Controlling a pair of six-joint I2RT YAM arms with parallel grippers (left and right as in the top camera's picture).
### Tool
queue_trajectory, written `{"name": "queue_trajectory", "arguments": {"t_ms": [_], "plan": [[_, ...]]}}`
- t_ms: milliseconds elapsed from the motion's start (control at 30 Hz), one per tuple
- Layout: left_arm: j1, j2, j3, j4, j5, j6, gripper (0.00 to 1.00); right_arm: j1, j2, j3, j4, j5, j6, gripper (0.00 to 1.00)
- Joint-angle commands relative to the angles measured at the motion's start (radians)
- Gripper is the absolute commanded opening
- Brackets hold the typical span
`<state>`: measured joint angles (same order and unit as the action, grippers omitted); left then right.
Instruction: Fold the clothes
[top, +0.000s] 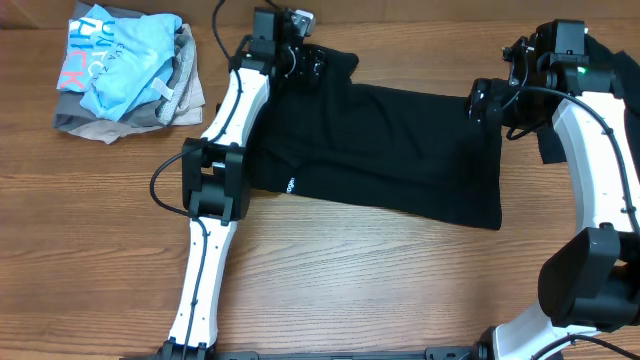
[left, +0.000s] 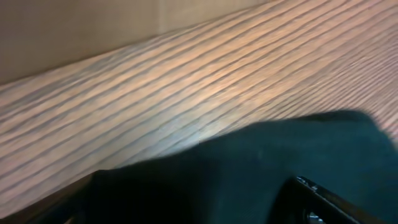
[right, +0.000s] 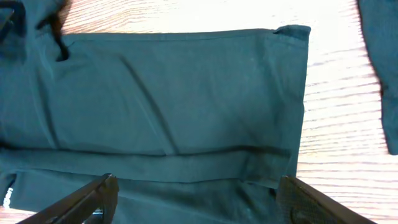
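The robot's right gripper should next grab the black garment's far corner (top: 493, 101) (right: 295, 35) beside the second black garment, so that the black garment's far edge can be folded over.
A black garment (top: 380, 150) with a small white logo (top: 292, 184) lies spread flat across the table. My left gripper (top: 305, 62) is at its bunched far-left corner. In the left wrist view the black fabric (left: 236, 168) lies between the jaws (left: 186, 208); both fingers show, set wide, so the gripper looks open. My right gripper (top: 482, 103) is at the garment's far-right edge. It is open (right: 196, 199), with both fingers spread well above the fabric (right: 174, 93) and holding nothing.
A second black garment (top: 548, 145) lies at the right under the right arm, and it also shows in the right wrist view (right: 380, 62). A pile of blue and grey clothes (top: 125, 65) sits at the far left. Bare wood table (top: 380, 290) runs along the front.
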<state>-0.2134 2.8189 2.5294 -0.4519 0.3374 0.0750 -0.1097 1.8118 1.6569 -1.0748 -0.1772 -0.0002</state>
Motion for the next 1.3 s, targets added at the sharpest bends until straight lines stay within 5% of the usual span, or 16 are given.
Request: {"name": "queue_trajectory", "arguments": {"t_ms": [0, 67, 167, 267, 500, 733, 1267], "plan": [[0.005, 0.018, 0.033, 0.017, 0.018, 0.015, 0.84, 0.005, -0.002, 0.009, 0.009, 0.005, -0.005, 0.83], [0.01, 0.019, 0.033, 0.023, 0.019, 0.014, 0.68, 0.005, -0.002, 0.005, 0.016, 0.004, -0.004, 0.81], [0.015, 0.018, 0.034, 0.045, 0.022, 0.003, 0.27, 0.005, -0.002, 0.0, 0.03, 0.004, -0.004, 0.76], [0.024, 0.006, 0.034, 0.045, 0.023, -0.023, 0.15, 0.005, -0.002, -0.001, 0.038, 0.004, -0.004, 0.68], [0.036, -0.174, 0.034, -0.193, 0.022, -0.019, 0.04, 0.005, 0.013, -0.001, 0.121, 0.004, 0.004, 0.64], [0.035, -0.351, 0.034, -0.352, -0.008, -0.014, 0.04, 0.005, 0.153, -0.001, 0.277, 0.051, 0.031, 0.65], [-0.011, -0.373, 0.032, -0.581, -0.081, 0.045, 0.04, 0.002, 0.422, -0.001, 0.597, 0.132, 0.082, 0.68]]}}
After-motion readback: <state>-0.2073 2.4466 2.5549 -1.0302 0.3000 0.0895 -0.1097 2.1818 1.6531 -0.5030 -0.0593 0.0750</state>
